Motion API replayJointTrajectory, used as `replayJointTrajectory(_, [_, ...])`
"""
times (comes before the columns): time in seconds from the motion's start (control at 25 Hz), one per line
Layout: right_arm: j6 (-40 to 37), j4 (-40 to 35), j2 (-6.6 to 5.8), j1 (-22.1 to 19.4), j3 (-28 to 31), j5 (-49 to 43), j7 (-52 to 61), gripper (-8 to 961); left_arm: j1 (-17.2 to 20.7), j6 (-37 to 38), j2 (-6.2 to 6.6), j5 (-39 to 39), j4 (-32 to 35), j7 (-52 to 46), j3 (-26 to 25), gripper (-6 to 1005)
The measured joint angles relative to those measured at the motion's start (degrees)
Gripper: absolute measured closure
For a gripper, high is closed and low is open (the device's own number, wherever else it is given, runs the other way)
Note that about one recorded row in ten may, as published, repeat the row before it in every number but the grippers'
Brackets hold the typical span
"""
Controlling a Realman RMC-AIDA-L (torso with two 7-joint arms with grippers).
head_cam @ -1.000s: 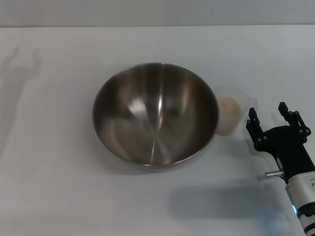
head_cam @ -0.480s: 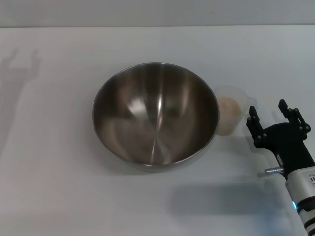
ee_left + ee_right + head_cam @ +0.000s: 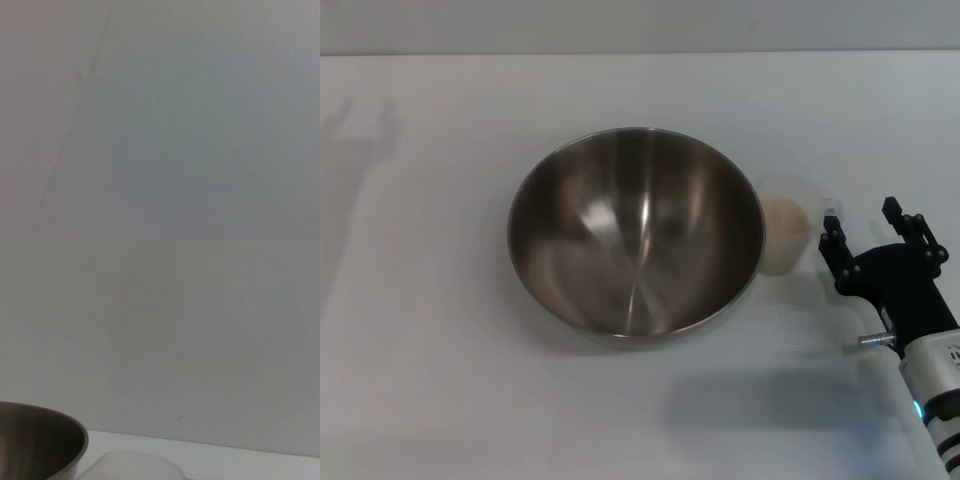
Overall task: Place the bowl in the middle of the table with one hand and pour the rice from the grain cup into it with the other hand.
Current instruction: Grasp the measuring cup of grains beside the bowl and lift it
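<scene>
My right gripper moves toward the grain cup, before it closes on the handle. The gap between my fingers lies beside the handle, so closing now would miss it.
The large steel bowl [image 3: 636,232] stands empty in the middle of the white table [image 3: 440,380]. The clear grain cup [image 3: 790,228] stands just to its right, upright, holding pale rice [image 3: 785,217]. My right gripper [image 3: 865,226] is open, its fingers [image 3: 832,235] pointing away from me, just right of the cup and not touching it. The right wrist view shows the bowl's rim [image 3: 40,440] and the cup's rim [image 3: 135,465] low in the frame. My left gripper is out of view; only its shadow [image 3: 365,125] falls on the table's far left.
A grey wall [image 3: 640,25] runs behind the table's far edge. The left wrist view shows only a blank grey surface [image 3: 160,120].
My right gripper has crept slightly forward toward the grain cup. The left arm's shadow has shifted a little farther back and left. Bowl and cup have not moved.
</scene>
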Motion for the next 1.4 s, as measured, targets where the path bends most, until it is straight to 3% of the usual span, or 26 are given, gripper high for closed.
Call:
replayJointTrajectory(0.6, [0.21, -2.02, 0.0, 2.33, -0.23, 1.52, 1.41, 291, -0.53, -0.09, -0.07, 0.0, 0.0, 0.0, -0.18, 455])
replayJointTrajectory(0.84, [2.68, -4.17, 0.02, 5.11, -0.59, 1.43, 5.43, 289, -0.54, -0.08, -0.07, 0.0, -0.02, 0.0, -0.39, 455])
replayJointTrajectory(1.4, [4.32, -5.26, 0.14, 7.59, -2.15, 1.04, 7.05, 864, 0.14, 0.92, -0.06, 0.0, -0.59, -0.26, -0.96, 455])
